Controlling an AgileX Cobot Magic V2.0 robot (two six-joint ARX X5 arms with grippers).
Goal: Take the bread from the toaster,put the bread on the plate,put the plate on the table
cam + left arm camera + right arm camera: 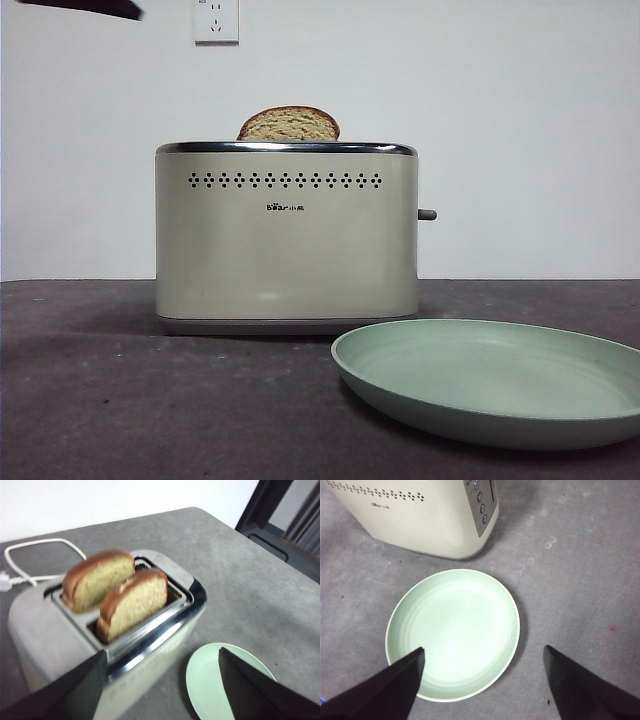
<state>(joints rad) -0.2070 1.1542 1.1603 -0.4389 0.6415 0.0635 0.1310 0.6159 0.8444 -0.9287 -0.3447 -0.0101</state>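
Observation:
My left gripper is to pinch the bread next by its crust top (pixel 131 587), which stands above the slot, because the toaster slot (pixel 176 600) hides the rest of the bread.
The cream toaster (pixel 286 235) stands mid-table, lever on its right end. The bread (pixel 289 124) rises from its top slot, tan crumb facing the front view. In the left wrist view the toaster (pixel 45 635) holds two slices: the bread (pixel 135 602) in the slot nearer the plate and a second slice (pixel 95 582) behind it. The mint-green plate (pixel 490 385) lies empty on the table (pixel 100 400) in front of the toaster's right end. My left gripper (pixel 161 651) hangs open above the toaster. My right gripper (pixel 483 649) hangs open above the plate (pixel 452 632), touching nothing.
A white power cable (pixel 30 555) loops on the table behind the toaster. A wall socket (pixel 215 20) sits high on the white wall. A black arm tip (pixel 85 8) shows at the top left. The table's edge (pixel 260 545) runs past the toaster's far side.

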